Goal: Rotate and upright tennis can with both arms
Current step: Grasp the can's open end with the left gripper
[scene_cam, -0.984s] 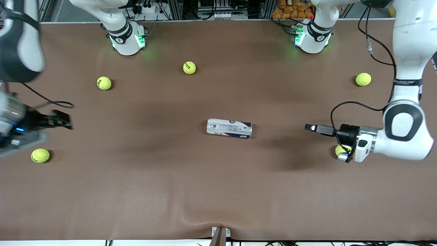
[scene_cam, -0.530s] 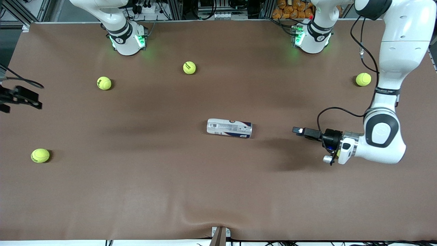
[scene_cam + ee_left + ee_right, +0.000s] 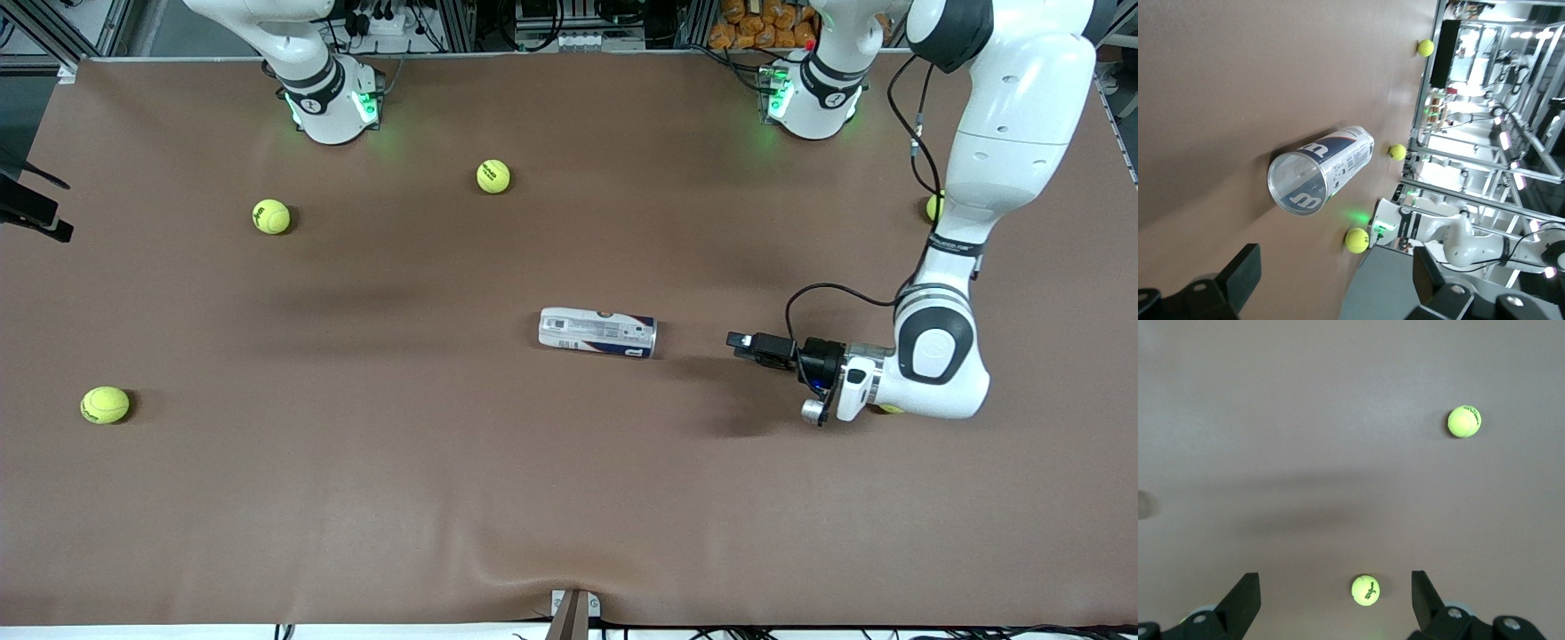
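The tennis can (image 3: 597, 333) is to be set upright. My left gripper should next grab it by the rim of its open round end (image 3: 653, 340) to do that.
The tennis can (image 3: 597, 333) lies on its side mid-table, with a white and navy label. In the left wrist view the can (image 3: 1321, 170) shows its clear round end and a "W" logo. My left gripper (image 3: 742, 342) is low over the table, level with the can, a short gap from its end toward the left arm's end of the table. Its fingers (image 3: 1241, 273) are open and empty. My right gripper (image 3: 36, 213) is up over the table's edge at the right arm's end. Its fingers (image 3: 1245, 597) are spread wide with nothing between them.
Tennis balls lie scattered on the brown table (image 3: 400, 498): five in all. Two balls (image 3: 933, 206) are partly hidden by the left arm. Two balls (image 3: 1365, 590) (image 3: 1464, 421) lie below the right gripper.
My left gripper has moved along the table toward the can. My right gripper has pulled back toward the table's edge at the right arm's end.
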### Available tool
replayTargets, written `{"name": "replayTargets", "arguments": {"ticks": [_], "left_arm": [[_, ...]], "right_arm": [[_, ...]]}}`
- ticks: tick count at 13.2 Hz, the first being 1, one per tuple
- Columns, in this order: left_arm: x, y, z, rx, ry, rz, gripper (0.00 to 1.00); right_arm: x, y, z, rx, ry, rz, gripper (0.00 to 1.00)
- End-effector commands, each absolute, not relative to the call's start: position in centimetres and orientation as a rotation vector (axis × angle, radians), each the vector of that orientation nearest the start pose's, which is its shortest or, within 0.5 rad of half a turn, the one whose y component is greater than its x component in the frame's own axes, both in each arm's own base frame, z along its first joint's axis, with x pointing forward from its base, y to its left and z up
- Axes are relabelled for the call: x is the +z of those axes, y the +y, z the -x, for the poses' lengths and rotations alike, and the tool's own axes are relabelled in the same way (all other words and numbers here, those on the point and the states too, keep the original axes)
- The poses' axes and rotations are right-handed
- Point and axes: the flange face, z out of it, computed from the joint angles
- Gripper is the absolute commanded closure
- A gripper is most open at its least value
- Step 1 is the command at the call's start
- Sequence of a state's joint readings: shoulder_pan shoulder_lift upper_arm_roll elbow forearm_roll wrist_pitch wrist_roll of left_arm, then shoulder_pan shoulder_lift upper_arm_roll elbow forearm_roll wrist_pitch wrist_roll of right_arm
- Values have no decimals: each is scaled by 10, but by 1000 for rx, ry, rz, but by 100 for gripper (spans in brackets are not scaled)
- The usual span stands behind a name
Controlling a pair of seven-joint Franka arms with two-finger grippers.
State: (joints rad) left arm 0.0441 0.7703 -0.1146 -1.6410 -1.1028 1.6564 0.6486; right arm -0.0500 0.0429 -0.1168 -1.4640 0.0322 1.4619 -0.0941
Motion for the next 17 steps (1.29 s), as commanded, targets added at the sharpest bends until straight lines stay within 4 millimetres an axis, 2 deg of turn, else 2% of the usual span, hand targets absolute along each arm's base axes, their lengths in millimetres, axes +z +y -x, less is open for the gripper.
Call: {"name": "replayTargets", "arguments": {"ticks": [1,2,4,7,9,13,14,15,16,17], "left_arm": [[168,-145,-617,-334,-97,-1842,0],[162,-156,-615,-317,-91,-1854,0],[145,-178,-610,-298,-70,-1846,0],[131,-205,-602,-296,-38,-1842,0],[119,-215,-598,-274,-15,-1813,0],[117,-242,-592,-267,12,-1796,0],[116,-249,-589,-268,14,-1795,9],[117,-251,-588,-268,29,-1783,24],[116,-254,-585,-274,31,-1782,32],[115,-252,-583,-277,35,-1783,48]], "right_arm": [[648,-87,-537,62,165,3082,0],[650,-90,-537,45,191,3082,0],[649,-85,-539,51,267,3077,0],[645,-82,-540,78,307,3074,0],[649,-78,-540,69,325,3062,0],[649,-68,-538,123,294,3061,0],[648,-59,-539,130,270,3070,0],[648,-53,-540,129,253,3085,0],[650,-57,-539,124,267,3084,0],[653,-63,-538,114,280,3080,0]]}}
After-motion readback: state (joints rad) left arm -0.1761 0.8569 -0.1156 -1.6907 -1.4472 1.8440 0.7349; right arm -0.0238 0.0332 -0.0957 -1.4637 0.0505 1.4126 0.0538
